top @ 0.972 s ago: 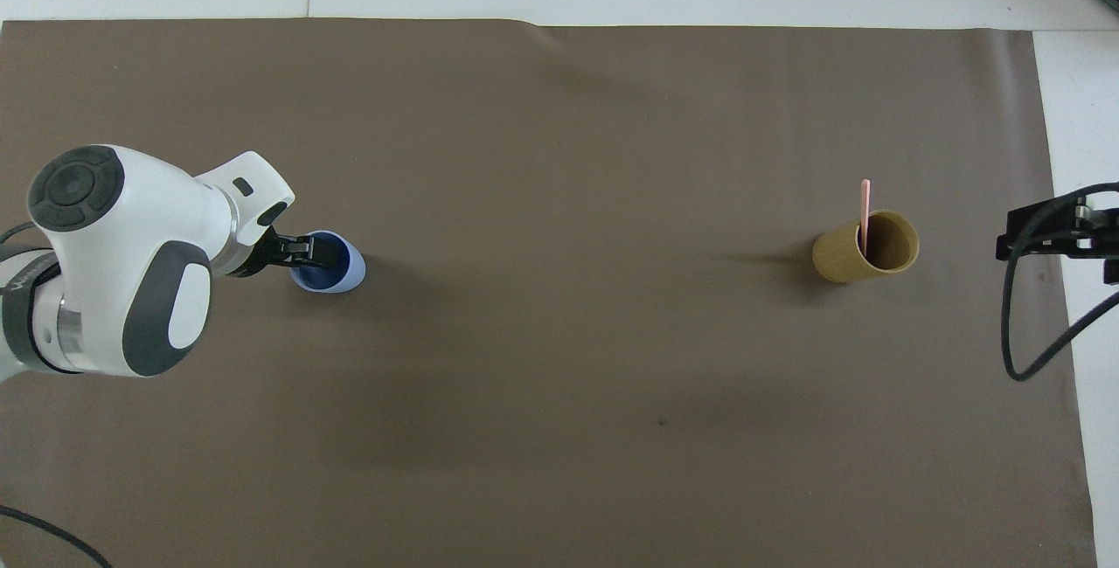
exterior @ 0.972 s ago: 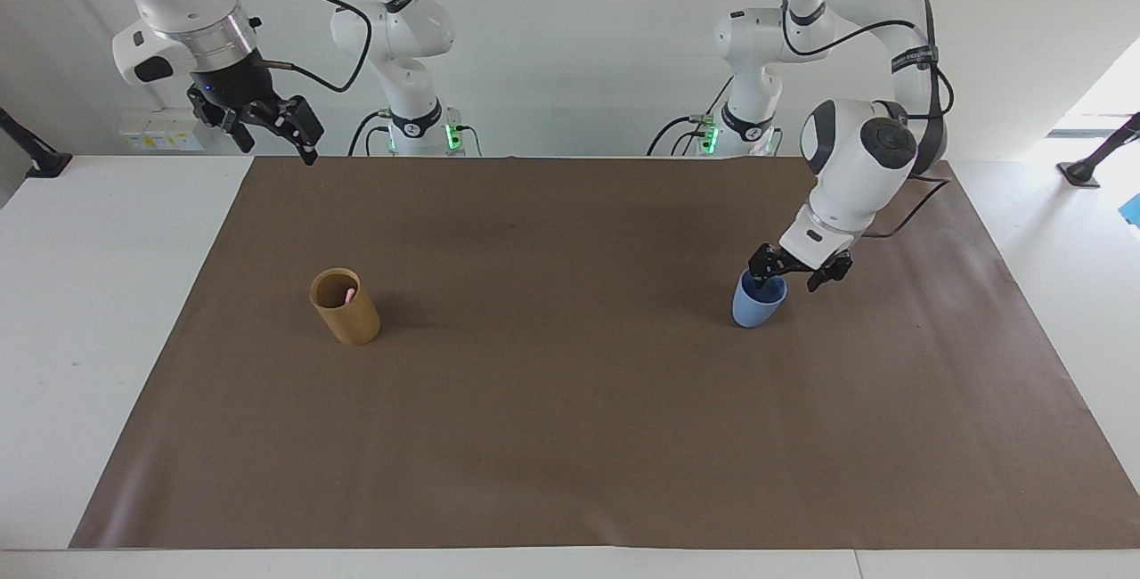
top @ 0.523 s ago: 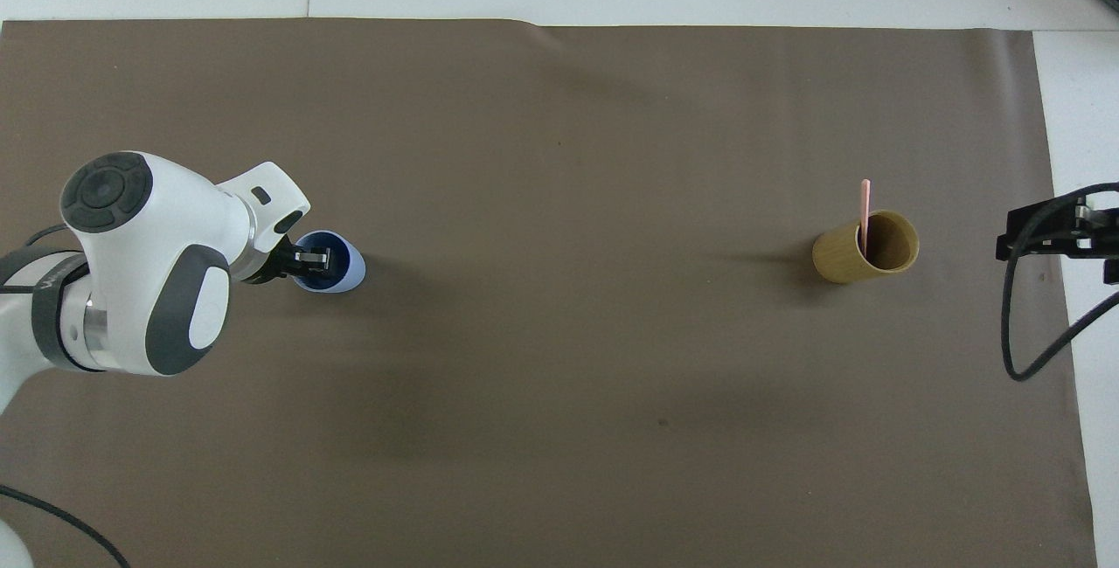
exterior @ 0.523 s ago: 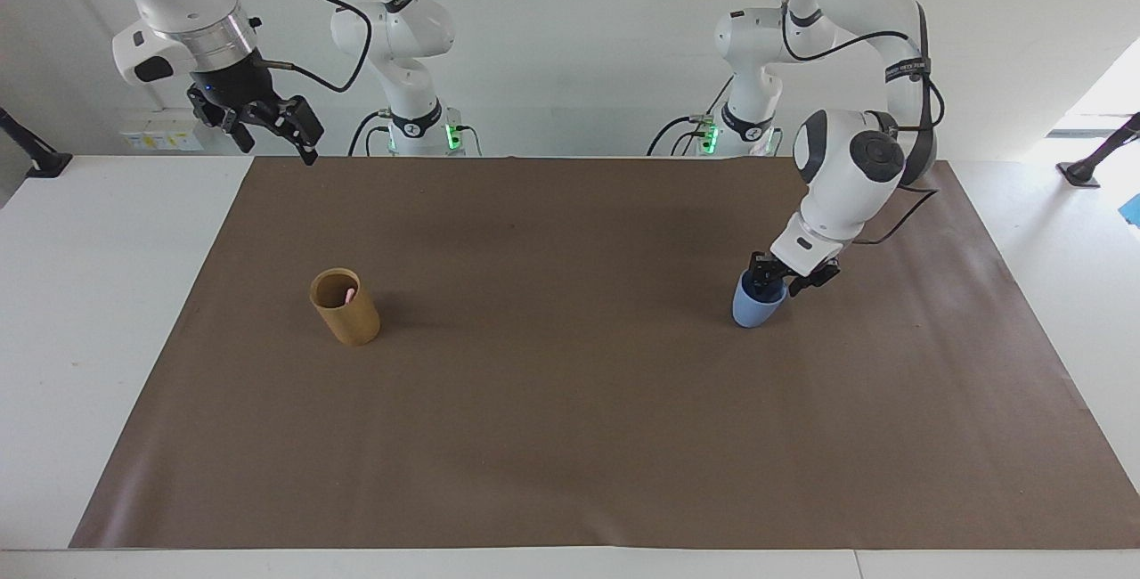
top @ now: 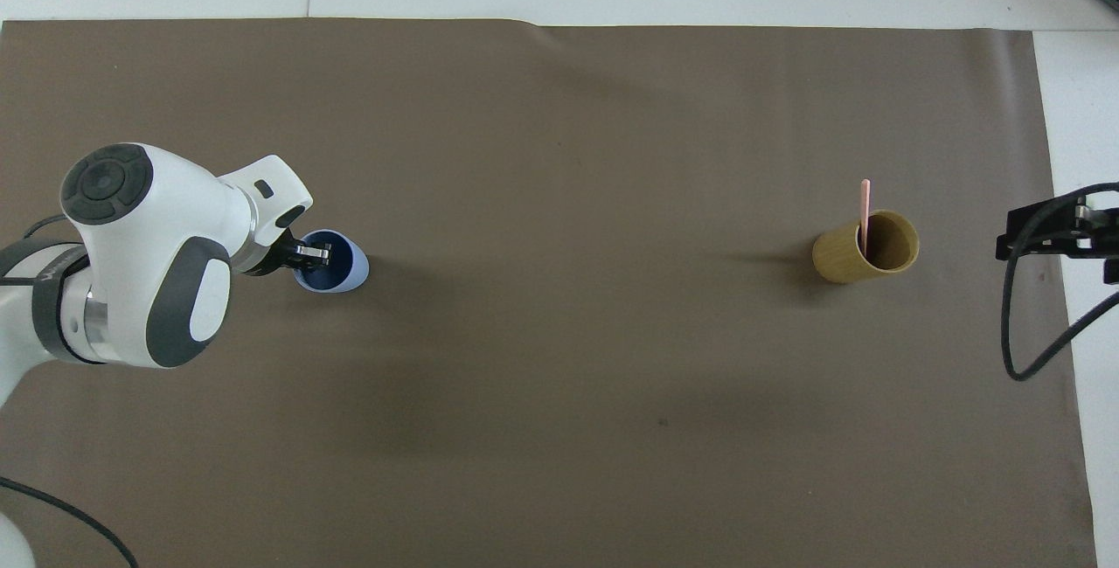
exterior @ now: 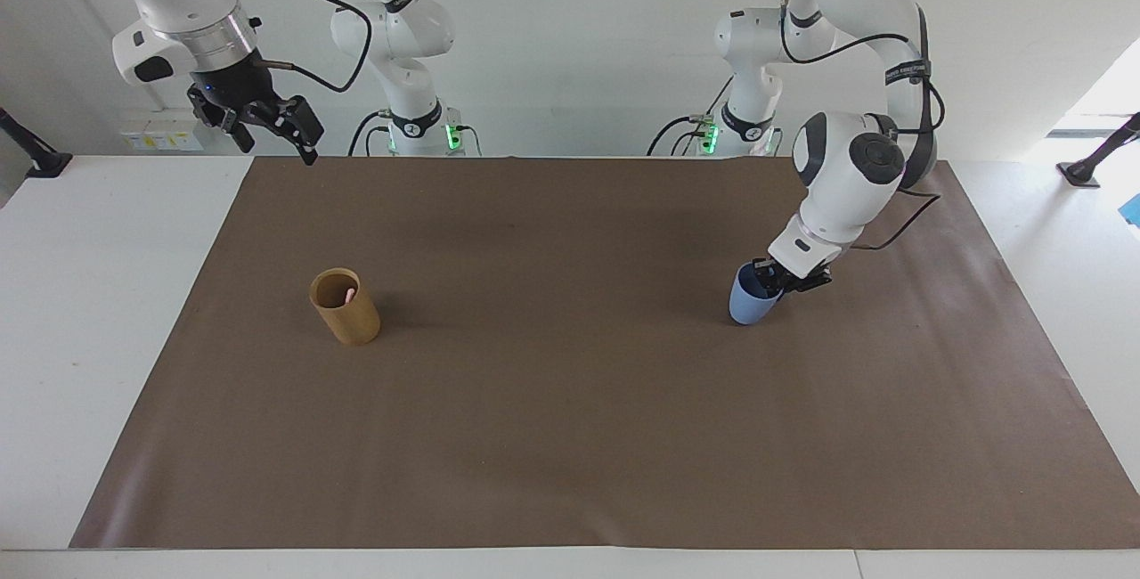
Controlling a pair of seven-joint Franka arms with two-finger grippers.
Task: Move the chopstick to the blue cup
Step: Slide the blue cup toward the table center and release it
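Observation:
The side of the tan holder closes around the lower part of the chopstick, so the robot's right gripper should next grab the chopstick by its upper end standing above the holder.
The blue cup (exterior: 746,303) stands on the brown mat toward the left arm's end and leans a little; it also shows in the overhead view (top: 343,269). My left gripper (exterior: 773,280) is shut on the cup's rim on the side toward the left arm's end of the mat, one finger inside it (top: 313,252). A pale pink chopstick (top: 865,208) stands in the tan holder (top: 852,255) toward the right arm's end; only its tip (exterior: 349,296) shows in the facing view. My right gripper (exterior: 272,126) waits open and empty, raised over the mat's edge at the right arm's end.
The brown mat (exterior: 570,401) covers most of the white table (exterior: 80,312). The tan holder (exterior: 349,316) is the only other object on it. The right arm's cable (top: 1018,323) hangs over the mat's edge.
My left gripper has closed on the blue cup's rim, and the cup has shifted and tilted slightly. The right arm has not moved.

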